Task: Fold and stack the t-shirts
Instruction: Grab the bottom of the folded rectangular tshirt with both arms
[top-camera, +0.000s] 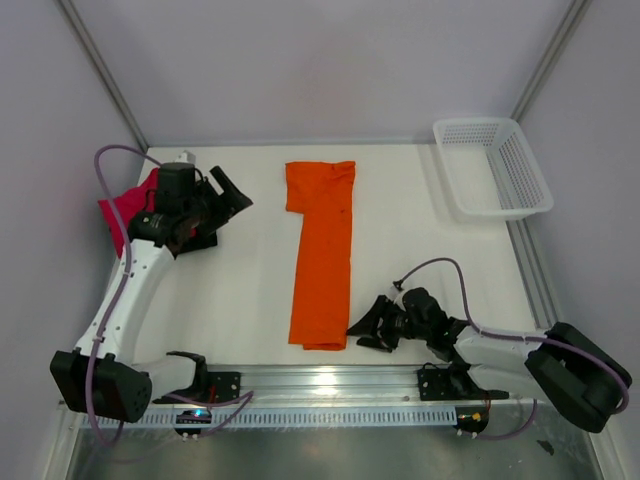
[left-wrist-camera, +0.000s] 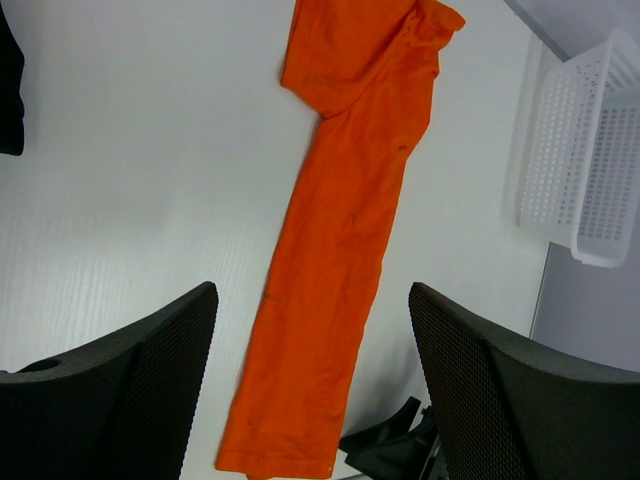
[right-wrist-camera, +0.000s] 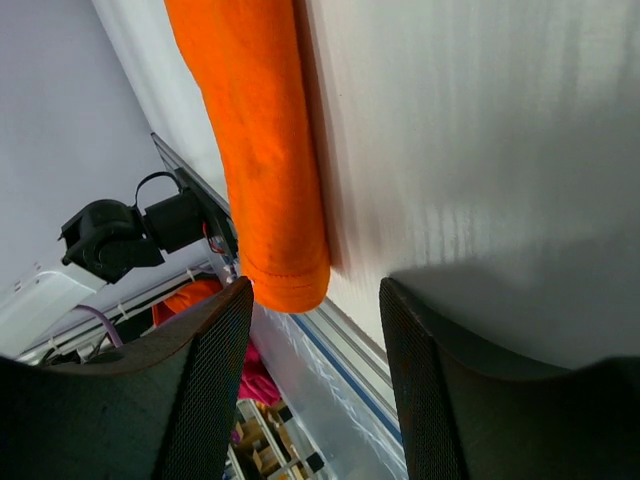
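My right gripper will grab the orange t-shirt by the near corner of its hem next. The hem's other corner will then be grabbed by my left gripper for folding the t-shirt together.
The orange t-shirt (top-camera: 322, 255) lies flat in the middle of the table as a long narrow strip, its wider sleeve end at the far side; it also shows in the left wrist view (left-wrist-camera: 345, 230) and the right wrist view (right-wrist-camera: 262, 140). The magenta-pink t-shirt (top-camera: 125, 210) lies bunched at the far left, partly under my left arm. A black cloth edge (left-wrist-camera: 8, 90) shows at the left of the left wrist view. My left gripper (top-camera: 230, 192) (left-wrist-camera: 312, 300) is open and empty, left of the orange shirt's far end. My right gripper (top-camera: 368, 328) (right-wrist-camera: 315, 295) is open and empty, low beside the strip's near right corner.
A white plastic mesh basket (top-camera: 492, 166) (left-wrist-camera: 585, 150) stands at the far right corner. A metal rail (top-camera: 330, 385) runs along the near table edge between the arm bases. Grey walls close in the table's back and sides.
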